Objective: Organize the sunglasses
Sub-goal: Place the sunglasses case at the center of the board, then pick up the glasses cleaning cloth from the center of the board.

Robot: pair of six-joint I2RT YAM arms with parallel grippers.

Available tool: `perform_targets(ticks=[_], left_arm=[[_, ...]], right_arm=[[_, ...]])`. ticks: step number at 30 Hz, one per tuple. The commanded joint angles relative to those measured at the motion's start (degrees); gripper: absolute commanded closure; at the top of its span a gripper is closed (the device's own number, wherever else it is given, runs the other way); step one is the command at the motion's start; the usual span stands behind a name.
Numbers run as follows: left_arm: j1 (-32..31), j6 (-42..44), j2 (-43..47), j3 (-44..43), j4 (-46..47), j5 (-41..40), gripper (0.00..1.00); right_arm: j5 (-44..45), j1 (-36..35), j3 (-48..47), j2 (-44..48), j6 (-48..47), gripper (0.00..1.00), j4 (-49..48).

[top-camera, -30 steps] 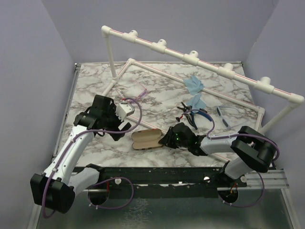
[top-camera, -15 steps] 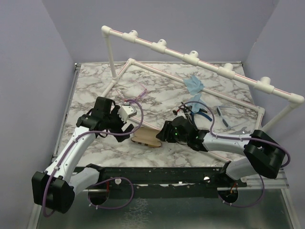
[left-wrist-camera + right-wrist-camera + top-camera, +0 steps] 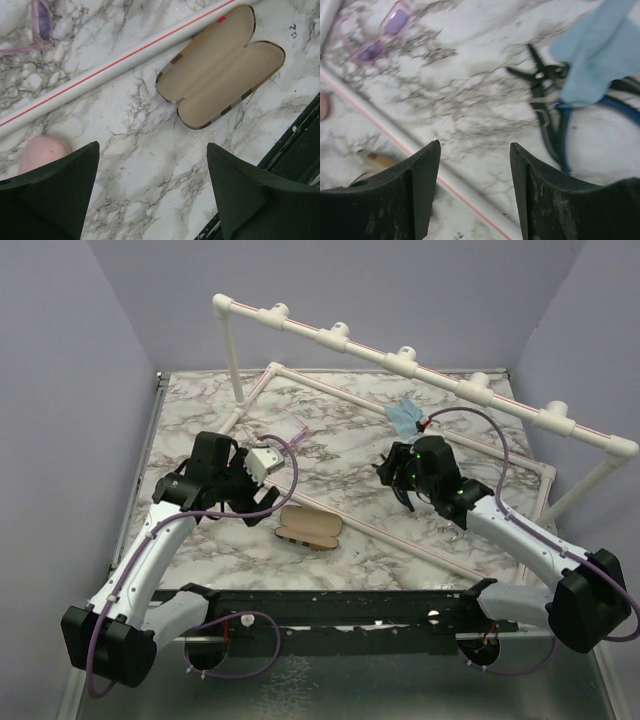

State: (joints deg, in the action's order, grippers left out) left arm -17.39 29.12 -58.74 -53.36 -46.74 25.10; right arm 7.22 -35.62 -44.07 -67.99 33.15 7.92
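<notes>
The pale blue cloth needs to go into the brown plaid case (image 3: 310, 528). My right gripper should take hold of the cloth next by its edge (image 3: 407, 425).
The pink-purple sunglasses (image 3: 286, 426) lie on the marble at the back left, also seen in the left wrist view (image 3: 41, 22) and the right wrist view (image 3: 382, 34). A brown plaid case (image 3: 310, 528) lies open and empty near the front (image 3: 220, 67). My left gripper (image 3: 254, 498) hovers just left of it, open (image 3: 152, 147), over bare marble. My right gripper (image 3: 392, 474) hangs open (image 3: 475, 145) above the marble beside the black-and-blue pliers (image 3: 551, 102), with nothing between its fingers.
A white PVC pipe rack (image 3: 400, 356) spans the back, and its floor pipe (image 3: 115, 64) runs diagonally past the case. A pink case (image 3: 42, 152) sits by my left finger. A blue cloth (image 3: 600, 50) lies on the pliers. The table's dark front edge (image 3: 295, 145) is close.
My right gripper has left the brown case's right end, swung back and right to the pliers, and opened wider. The case has shifted a little. My left gripper edged back slightly.
</notes>
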Motion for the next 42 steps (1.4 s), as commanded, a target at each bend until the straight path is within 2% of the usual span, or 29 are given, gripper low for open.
perform_targets(ticks=[1, 5, 12, 17, 22, 25, 30, 42], left_arm=[[-0.11, -0.94, -0.72, -5.33, -3.91, -4.42, 0.1], [-0.15, -1.5, 3.26, -3.62, -1.6, -5.41, 0.07], [-0.15, -7.08, 15.03, 7.81, 12.31, -3.35, 0.03], [-0.13, -9.52, 15.83, 13.62, 21.24, -4.54, 0.03], [-0.13, -10.65, 15.8, 17.34, 26.32, -3.57, 0.03], [-0.14, -10.71, 15.74, 18.34, 26.89, -2.41, 0.03], [-0.18, -10.29, 15.71, 18.96, 27.31, -2.34, 0.03], [-0.11, -10.2, 14.27, 18.41, 28.03, -1.02, 0.03]], right_arm=[[4.95, 7.11, -3.62, -3.3, -13.81, 0.38, 7.8], [5.02, 11.99, -10.25, -13.29, -20.34, 0.44, 6.52], [7.98, 14.61, -24.72, -32.86, -30.52, 0.53, 3.44], [9.06, 14.7, -33.48, -43.74, -34.54, 0.55, 1.47], [11.99, 15.39, -40.65, -52.01, -33.53, 0.55, -0.11], [14.61, 16.1, -43.28, -54.67, -30.1, 0.55, 0.3], [16.82, 17.31, -42.55, -55.31, -25.68, 0.54, -1.33], [12.39, 19.62, -41.87, -58.18, -17.53, 0.53, -1.69]])
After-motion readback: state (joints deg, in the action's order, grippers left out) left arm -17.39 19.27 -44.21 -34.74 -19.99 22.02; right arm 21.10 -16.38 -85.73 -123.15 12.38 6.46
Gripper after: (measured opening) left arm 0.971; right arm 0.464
